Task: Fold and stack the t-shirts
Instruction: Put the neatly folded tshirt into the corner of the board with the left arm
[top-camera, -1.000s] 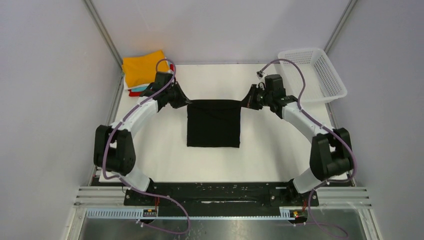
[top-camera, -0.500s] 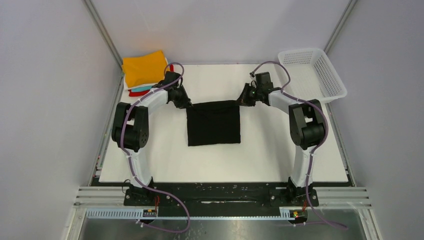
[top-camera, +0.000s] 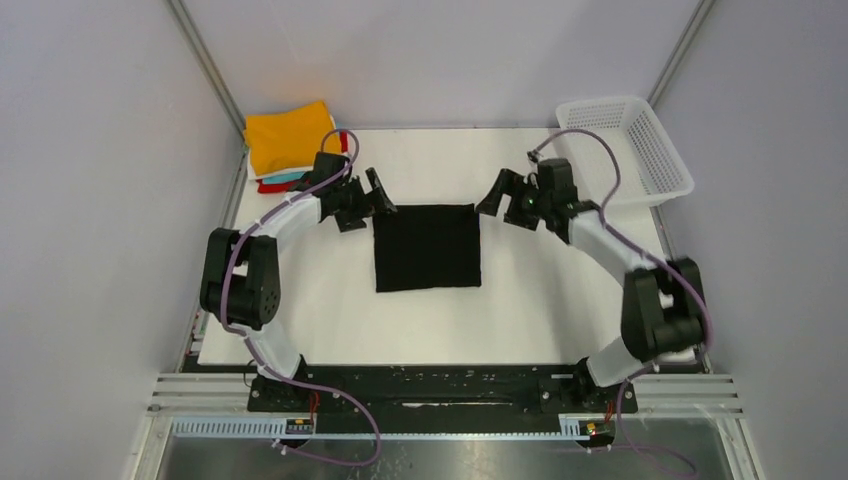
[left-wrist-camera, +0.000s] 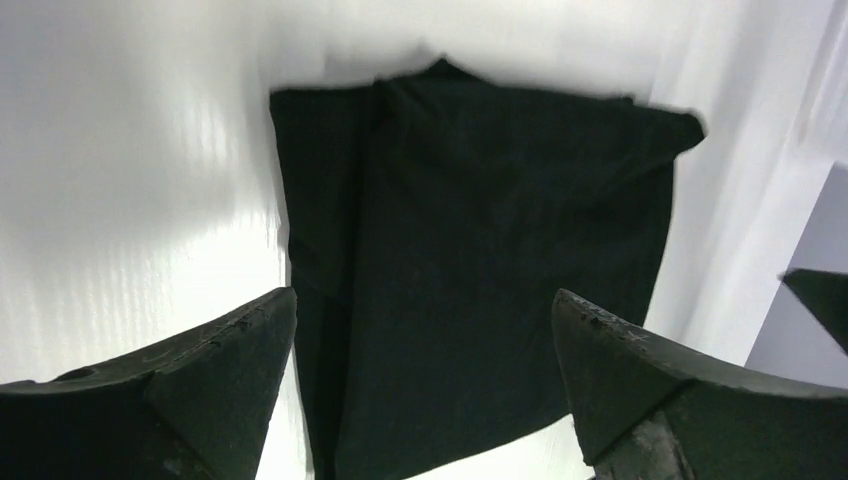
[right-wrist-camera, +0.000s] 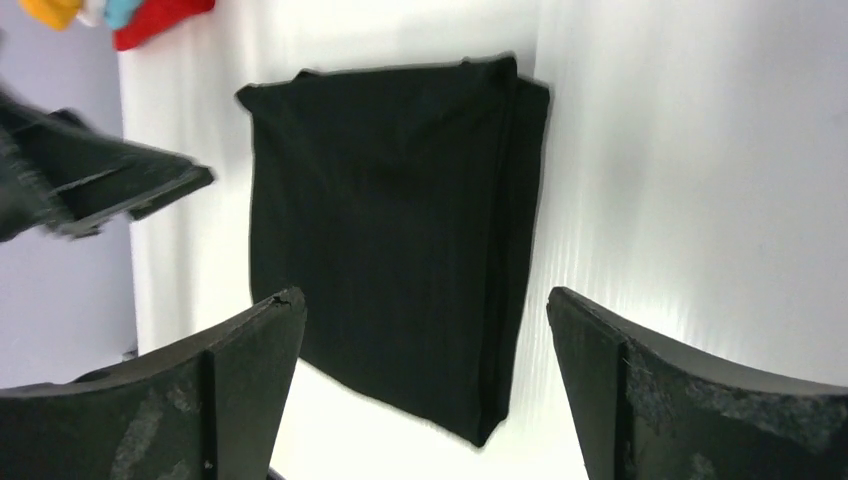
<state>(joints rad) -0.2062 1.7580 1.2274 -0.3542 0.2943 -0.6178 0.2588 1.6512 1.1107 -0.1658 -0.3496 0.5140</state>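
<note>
My left gripper pinches the folded black t-shirt's side edge nearest the stack (top-camera: 378, 250) (left-wrist-camera: 464, 454) next, layers together, which lets me stack the t-shirt still folded.
The black t-shirt (top-camera: 427, 247) lies folded into a flat square in the middle of the white table. My left gripper (top-camera: 372, 203) hovers just off its far left corner, open, with nothing between the fingers. My right gripper (top-camera: 497, 200) mirrors it off the far right corner, also open and empty. The left wrist view shows the black shirt (left-wrist-camera: 470, 250) below the wide-spread left gripper (left-wrist-camera: 422, 296). In the right wrist view the shirt (right-wrist-camera: 390, 220) lies beyond the spread right gripper (right-wrist-camera: 425, 294). A stack of folded t-shirts, orange (top-camera: 288, 135) on top with teal and red edges (top-camera: 275, 182) showing, sits at the back left.
A white mesh basket (top-camera: 660, 160) stands at the back right corner, partly off the table. Grey walls close in on both sides and the back. White table (top-camera: 330, 320) surrounds the black shirt.
Both grippers went from shut on the black shirt's far corners to open, letting it go, and drew slightly outward. The shirt now rests flat.
</note>
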